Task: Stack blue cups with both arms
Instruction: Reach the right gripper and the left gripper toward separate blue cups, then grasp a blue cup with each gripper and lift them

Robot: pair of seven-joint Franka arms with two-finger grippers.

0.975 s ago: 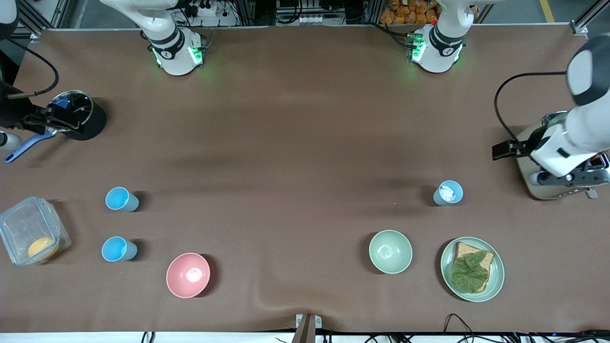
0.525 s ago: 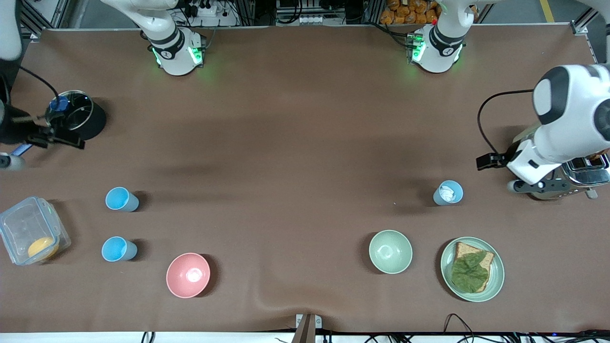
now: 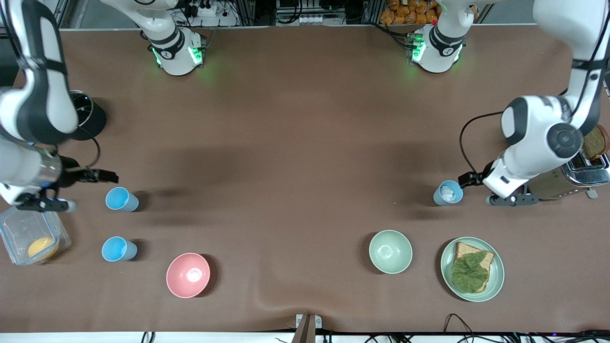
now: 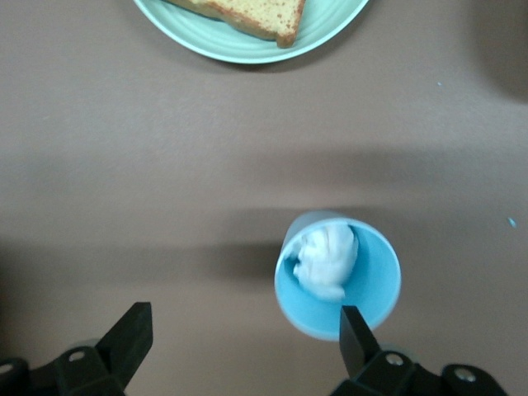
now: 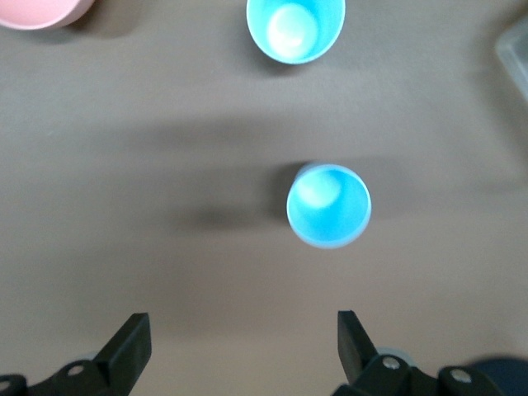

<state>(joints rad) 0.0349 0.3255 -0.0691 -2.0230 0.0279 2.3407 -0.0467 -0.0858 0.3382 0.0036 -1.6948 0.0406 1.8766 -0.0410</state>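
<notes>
I need to lower my left gripper first and then close it on the paler blue cup. My fingers are above the paler blue cup's rim, short of the cup's side (image 3: 438, 195).
Two sky-blue cups stand toward the right arm's end, one (image 3: 122, 198) farther from the front camera than the other (image 3: 118, 249). A paler blue cup (image 3: 448, 193) with something white inside stands toward the left arm's end. My left gripper (image 4: 243, 318) is open above the table. One fingertip (image 4: 353, 323) overlaps the pale cup's rim (image 4: 338, 264). The left hand (image 3: 500, 188) hangs beside that cup. My right gripper (image 5: 241, 322) is open and empty, a little short of the farther sky-blue cup (image 5: 328, 206). The other sky-blue cup (image 5: 295, 29) lies past it. The right hand (image 3: 43, 186) is beside that cup.
A pink bowl (image 3: 188, 275) and a pale green bowl (image 3: 390, 251) stand nearer the front camera. A green plate (image 3: 495, 281) holds bread and a leaf. A toaster (image 3: 572, 178) is under the left arm. A clear box (image 3: 19, 228) and a black pot (image 3: 88, 119) are at the right arm's end.
Both arms have swung in from the table's ends. The left hand moved from over the toaster to the pale cup; the right from the black pot to the farther sky-blue cup. Cups unmoved.
</notes>
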